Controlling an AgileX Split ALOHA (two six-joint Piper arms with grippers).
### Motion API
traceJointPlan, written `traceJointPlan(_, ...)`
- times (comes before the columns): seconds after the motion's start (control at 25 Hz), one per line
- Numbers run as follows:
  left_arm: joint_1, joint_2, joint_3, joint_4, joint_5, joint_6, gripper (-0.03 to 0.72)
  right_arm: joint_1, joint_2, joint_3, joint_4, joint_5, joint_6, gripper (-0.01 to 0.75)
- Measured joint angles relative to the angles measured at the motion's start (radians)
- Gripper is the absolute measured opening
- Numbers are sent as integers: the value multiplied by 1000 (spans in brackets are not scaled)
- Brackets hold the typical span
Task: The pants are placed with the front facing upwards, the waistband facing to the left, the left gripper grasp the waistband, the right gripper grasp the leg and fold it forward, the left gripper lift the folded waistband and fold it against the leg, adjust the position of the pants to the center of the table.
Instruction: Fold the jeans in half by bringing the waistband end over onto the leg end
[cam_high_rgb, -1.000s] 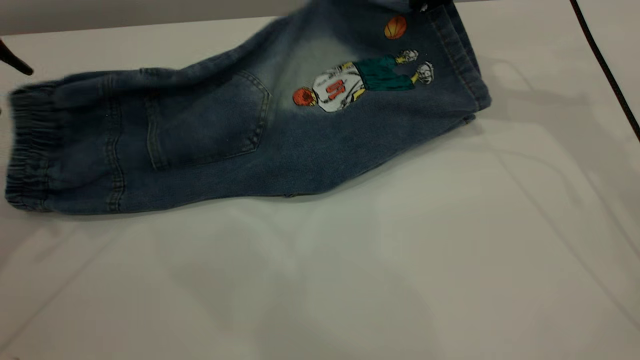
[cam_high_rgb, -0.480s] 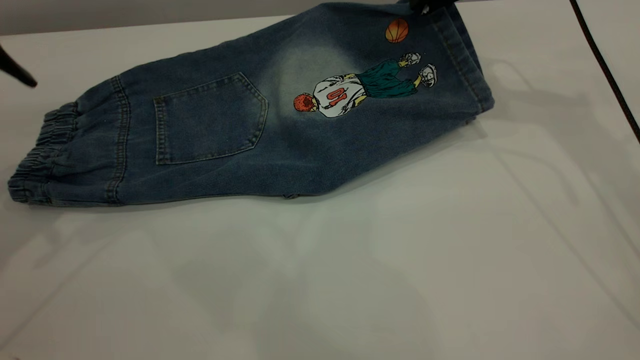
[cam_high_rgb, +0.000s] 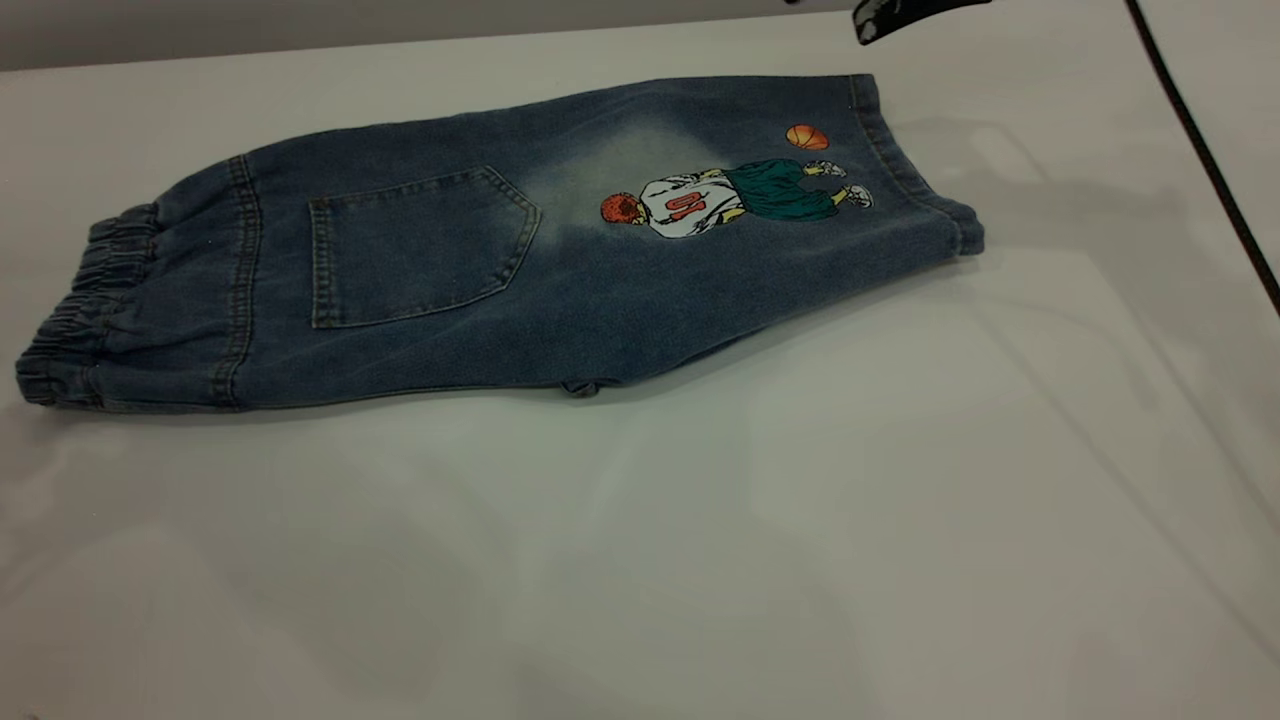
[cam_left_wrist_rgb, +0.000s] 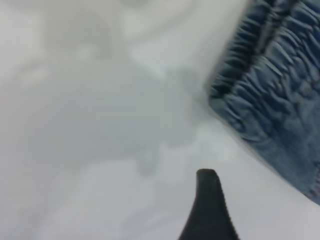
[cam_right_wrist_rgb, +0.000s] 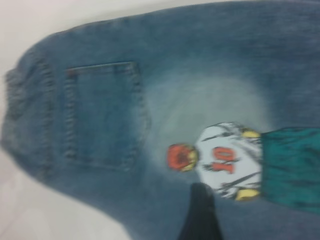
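My left gripper should grab the pants by the gathered waistband (cam_high_rgb: 85, 300) next. The elastic bunches up there in thick folds, while the denim leg (cam_high_rgb: 624, 282) lies flat.
The blue denim pants (cam_high_rgb: 560, 260) lie flat on the table (cam_high_rgb: 700, 550), folded lengthwise with the back pocket (cam_high_rgb: 415, 245) and the cartoon player print (cam_high_rgb: 730, 195) facing up. The gathered waistband (cam_high_rgb: 85, 300) is at the left and the leg hem (cam_high_rgb: 900, 160) at the right. My right gripper (cam_high_rgb: 880, 18) hovers at the top edge beyond the hem, open and holding nothing; in its wrist view one black finger (cam_right_wrist_rgb: 201, 210) hangs over the print (cam_right_wrist_rgb: 225, 160). My left gripper (cam_left_wrist_rgb: 245, 205) is out of the exterior view; it is open over bare table just off the waistband (cam_left_wrist_rgb: 270, 85).
A black cable (cam_high_rgb: 1210, 170) runs down the table's right side. The table's far edge (cam_high_rgb: 400, 40) lies just behind the pants. Bare white surface fills the whole near half and the right of the table.
The right gripper let go of the leg hem and drew up and away to the right. The raised leg dropped flat onto the pants. The left finger left the exterior view.
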Motion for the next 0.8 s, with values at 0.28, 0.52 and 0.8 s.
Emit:
traceJointPlan(0.28,93,61,-1,-53,81,129,476,0,0,0,120,63,-93,533)
traceJointPlan(0.52,109,188,-2,-265,119,349,476,0,0,0,120,63,-93,536)
traceJointPlan(0.8,109,353,-3,-537,116,577,476,0,0,0,119,63,-93,537)
